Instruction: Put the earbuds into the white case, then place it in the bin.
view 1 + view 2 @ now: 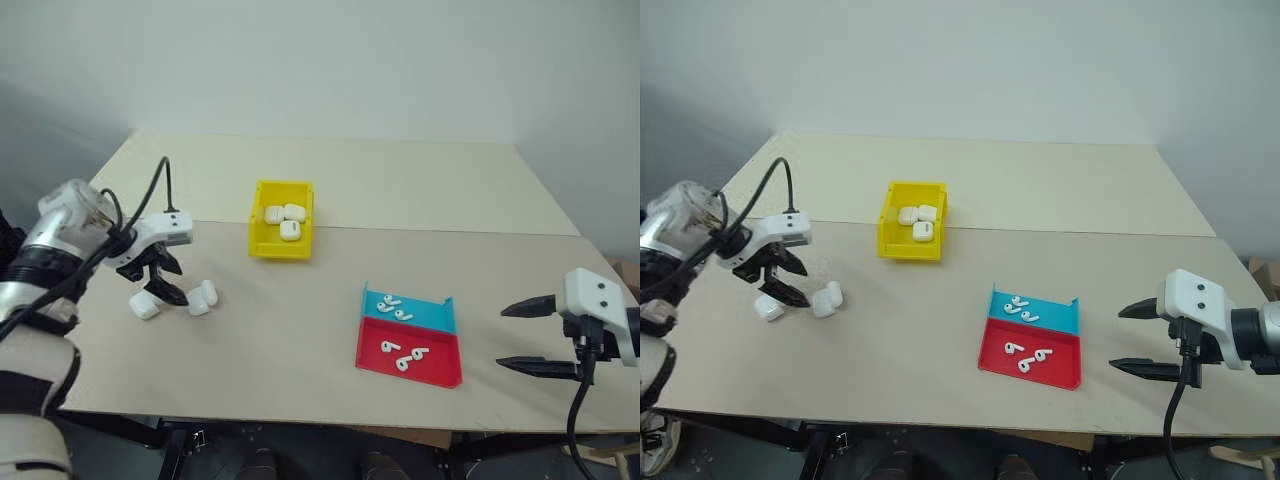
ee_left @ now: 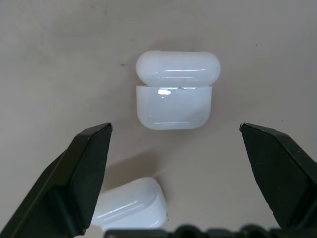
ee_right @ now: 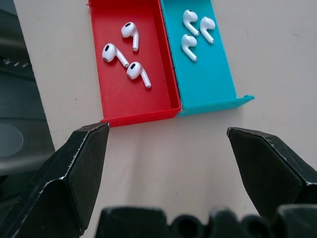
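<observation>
My left gripper's fingers are above the white case (image 2: 174, 101) in the left wrist view and should lower before closing.
A white case (image 2: 174, 106) lies on the table with its lid tipped open. My left gripper (image 2: 174, 127) points down over it, open, its black fingers (image 2: 86, 163) on either side and apart from it. A second white case (image 1: 143, 305) lies close beside my left gripper (image 1: 170, 282). Earbuds (image 3: 126, 52) lie in the red tray (image 3: 148, 106), and three more earbuds (image 3: 195, 29) lie in the blue tray (image 3: 218, 94). My right gripper (image 3: 167, 129) hovers open just short of the trays, holding nothing. The yellow bin (image 1: 280, 247) stands behind, with three white cases (image 1: 285, 218) inside.
The red tray (image 1: 435, 372) and blue tray (image 1: 430, 317) sit joined near the table's front edge, right of centre. A seam (image 1: 450, 231) runs across the tabletop beneath the bin. The wall stands behind the far edge.
</observation>
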Motion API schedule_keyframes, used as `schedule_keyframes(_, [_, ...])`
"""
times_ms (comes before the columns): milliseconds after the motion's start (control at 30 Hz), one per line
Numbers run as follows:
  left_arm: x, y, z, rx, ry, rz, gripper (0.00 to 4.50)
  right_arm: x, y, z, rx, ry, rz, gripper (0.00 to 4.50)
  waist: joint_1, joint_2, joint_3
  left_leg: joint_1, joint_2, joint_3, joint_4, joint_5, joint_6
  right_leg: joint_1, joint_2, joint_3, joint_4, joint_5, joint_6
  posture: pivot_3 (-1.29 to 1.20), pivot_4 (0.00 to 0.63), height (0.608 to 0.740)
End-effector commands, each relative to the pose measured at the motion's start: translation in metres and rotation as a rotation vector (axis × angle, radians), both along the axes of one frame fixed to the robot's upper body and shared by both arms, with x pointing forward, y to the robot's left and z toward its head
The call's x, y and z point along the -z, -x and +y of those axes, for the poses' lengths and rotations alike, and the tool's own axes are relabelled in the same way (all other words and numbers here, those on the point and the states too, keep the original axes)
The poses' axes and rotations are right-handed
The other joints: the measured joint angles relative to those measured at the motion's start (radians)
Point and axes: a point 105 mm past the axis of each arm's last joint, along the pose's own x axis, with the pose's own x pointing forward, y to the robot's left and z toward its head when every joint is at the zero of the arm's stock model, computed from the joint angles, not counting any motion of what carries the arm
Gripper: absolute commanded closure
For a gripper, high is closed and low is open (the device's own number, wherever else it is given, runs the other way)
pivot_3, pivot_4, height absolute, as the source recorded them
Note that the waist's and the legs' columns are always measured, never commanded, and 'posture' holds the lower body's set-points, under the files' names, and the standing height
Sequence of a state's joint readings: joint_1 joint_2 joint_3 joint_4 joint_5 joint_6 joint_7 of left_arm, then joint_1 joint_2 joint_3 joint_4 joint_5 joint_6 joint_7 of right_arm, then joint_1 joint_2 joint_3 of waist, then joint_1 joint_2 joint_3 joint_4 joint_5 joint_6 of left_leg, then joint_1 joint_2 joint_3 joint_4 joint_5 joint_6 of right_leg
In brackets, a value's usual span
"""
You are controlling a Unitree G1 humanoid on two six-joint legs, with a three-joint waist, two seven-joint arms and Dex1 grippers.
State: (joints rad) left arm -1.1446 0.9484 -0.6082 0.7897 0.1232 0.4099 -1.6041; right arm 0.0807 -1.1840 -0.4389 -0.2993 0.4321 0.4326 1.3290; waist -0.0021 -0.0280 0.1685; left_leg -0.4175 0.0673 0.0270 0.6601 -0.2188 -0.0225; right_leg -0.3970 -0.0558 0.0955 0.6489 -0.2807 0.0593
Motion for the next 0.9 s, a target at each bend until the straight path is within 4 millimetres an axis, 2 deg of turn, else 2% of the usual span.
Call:
schedule_keyframes(33, [-0.006,-0.002,0.002,0.019,-0.012,-0.012,0.0,-0.013,0.0,-0.001,0.013,0.027,-0.042,0.1,-0.002,0.0,0.0,0.0,0.0,0.0,0.0,0.0,0.0,0.0,0.0,0.0,0.0,0.0,0.0,0.0,0.15,0.74])
schedule_keyframes(333, [0.016,-0.005,-0.009,0.067,-0.068,0.02,0.0,-0.01,-0.001,-0.001,0.046,0.039,-0.055,0.1,-0.003,0.0,0.0,-0.001,0.0,-0.001,0.001,0.0,0.0,0.0,0.0,0.0,0.001,0.0,0.001,0.0,0.15,0.74])
schedule_keyframes(533, [0.018,-0.005,-0.018,0.104,-0.097,0.024,0.0,-0.007,-0.002,-0.005,0.08,0.064,-0.043,0.1,-0.003,0.0,0.0,-0.001,0.0,-0.001,0.001,0.0,0.0,0.0,0.0,0.0,0.001,0.001,0.001,0.0,0.15,0.74])
schedule_keyframes(900, [0.02,-0.002,-0.018,0.107,-0.122,0.019,0.0,-0.004,-0.004,-0.006,0.09,0.079,-0.054,0.1,-0.01,0.0,0.0,-0.001,0.0,-0.001,0.001,0.0,0.0,0.0,0.0,-0.001,0.001,0.001,0.001,0.0,0.15,0.74])
